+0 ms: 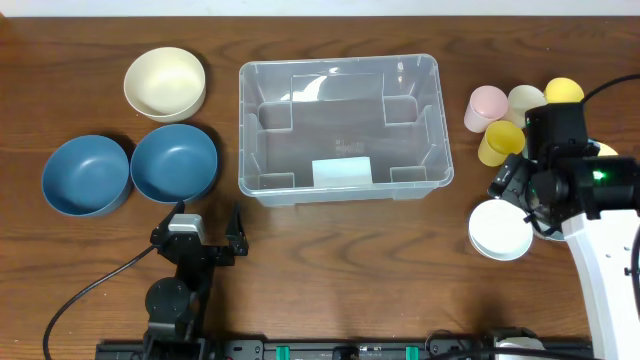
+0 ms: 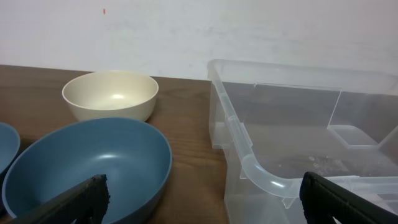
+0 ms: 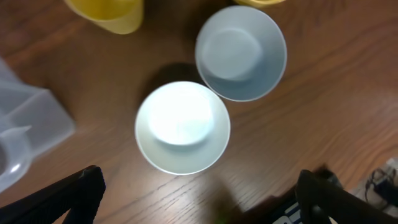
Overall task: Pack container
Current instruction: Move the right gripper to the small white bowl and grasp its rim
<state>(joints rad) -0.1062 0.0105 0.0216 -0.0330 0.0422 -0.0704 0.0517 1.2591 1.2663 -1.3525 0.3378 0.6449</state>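
Observation:
My right gripper is next going to grab the white bowl [image 1: 500, 229] [image 3: 182, 127] by its rim on the side away from the clear plastic container and set it upright inside.
The clear plastic container [image 1: 247, 130] stands empty at the middle of the table, a pale label on its floor. It also shows in the left wrist view [image 2: 249, 162], at the right. My left gripper [image 1: 205, 228] is open and empty near the front edge, pointing at the gap between a blue bowl [image 1: 174, 162] and the container. In its own view [image 2: 202, 202] the blue bowl [image 2: 87, 165] lies just ahead on the left. My right gripper [image 1: 512, 186] is open and empty, hovering above a white bowl [image 1: 500, 229]. That white bowl [image 3: 182, 127] sits centred in the right wrist view, ahead of the gripper [image 3: 199, 202].
A second blue bowl [image 1: 86, 175] and a cream bowl [image 1: 165, 83] stand at the left. Pink [image 1: 487, 107], cream [image 1: 525, 100] and two yellow cups [image 1: 500, 143] cluster at the right. A pale grey bowl [image 3: 240, 53] touches the white one.

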